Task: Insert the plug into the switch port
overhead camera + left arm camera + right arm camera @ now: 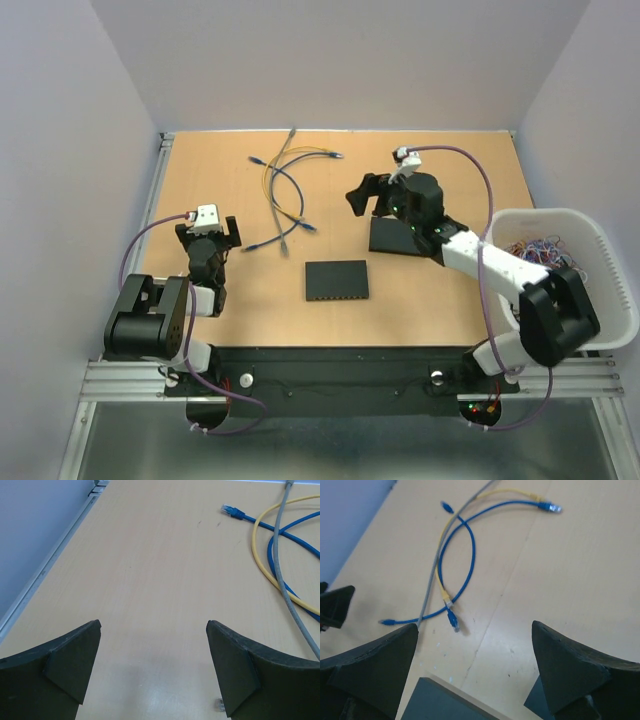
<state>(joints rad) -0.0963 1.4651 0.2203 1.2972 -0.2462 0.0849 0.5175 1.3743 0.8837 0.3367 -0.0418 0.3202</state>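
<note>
The plug has to stay free to insert, so my right gripper should next grab the grey patch cable (pixel 271 194) (pixel 439 551) along its cord, away from its ends.
The black switch (pixel 337 281) lies flat at mid-table; its corner shows in the right wrist view (pixel 445 702). Loose blue, yellow and grey patch cables (pixel 285 190) lie behind it. A blue plug (pixel 454 624) and a yellow plug (pixel 447 599) rest on the table beyond the switch. My right gripper (pixel 368 200) hovers right of the cables, open and empty (pixel 474 627). My left gripper (pixel 207 235) is at the left, open and empty (pixel 153 625), with another blue plug (pixel 231 511) far ahead of it.
A second black box (pixel 395 237) lies partly under my right arm; its corner shows in the right wrist view (pixel 535 700). A white basket (pixel 600 260) holding tangled cables stands at the right edge. A metal rail (pixel 155 190) borders the table's left side.
</note>
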